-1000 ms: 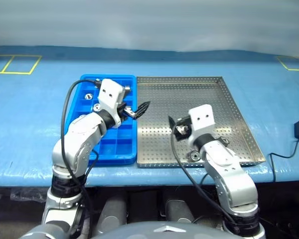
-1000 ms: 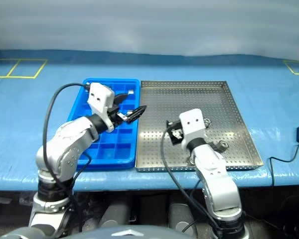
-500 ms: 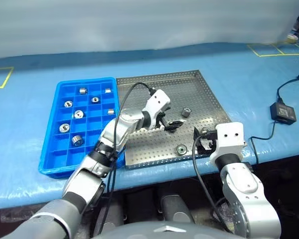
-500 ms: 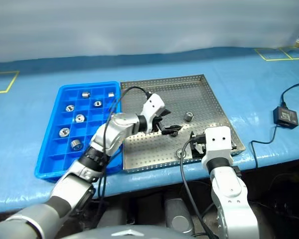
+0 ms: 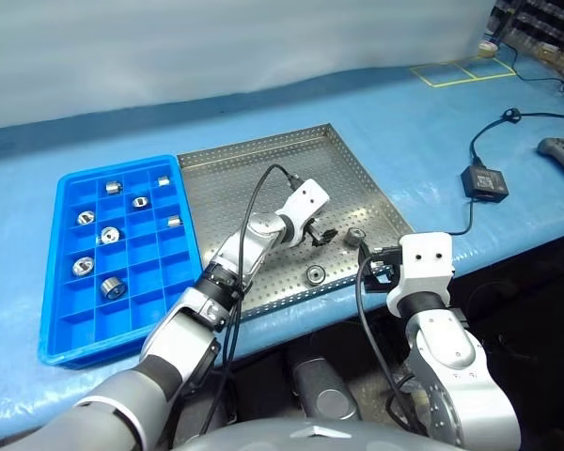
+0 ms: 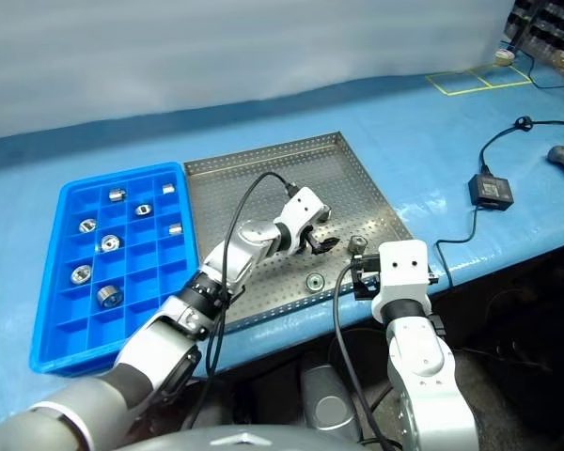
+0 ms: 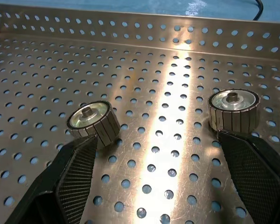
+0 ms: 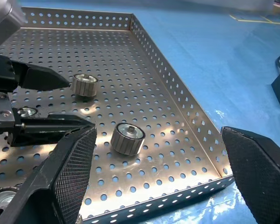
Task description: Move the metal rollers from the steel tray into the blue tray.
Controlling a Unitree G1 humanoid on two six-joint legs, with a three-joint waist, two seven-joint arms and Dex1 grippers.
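Note:
Two metal rollers stand past my left gripper's fingers, so closing now would miss them. My left gripper should lower about 2 cm before it closes on a roller.
The steel tray [image 5: 254, 178] lies mid-table, the blue tray [image 5: 146, 303] to its left with several metal rollers [image 5: 109, 235] in its cells. My left gripper [image 5: 322, 235] hangs low over the steel tray, open and empty. In the left wrist view two rollers stand just past its fingertips, one [image 7: 91, 121] off each tip [image 7: 233, 109]. Another roller [image 5: 314, 273] lies flat nearer the tray's front edge. My right gripper [image 8: 163, 186] is open and empty at the steel tray's near right corner, facing an upright roller [image 8: 127, 138] and the left gripper's fingers [image 8: 46, 126].
A black power adapter [image 5: 484, 180] with its cable lies on the pale blue table cover right of the steel tray. Yellow tape squares [image 5: 461, 70] mark the far right. A dark device [image 5: 559, 150] sits at the right edge.
The camera has swung right. My left gripper crossed from the blue tray's edge into the steel tray and came down toward the rollers. My right gripper drew back to the tray's near corner.

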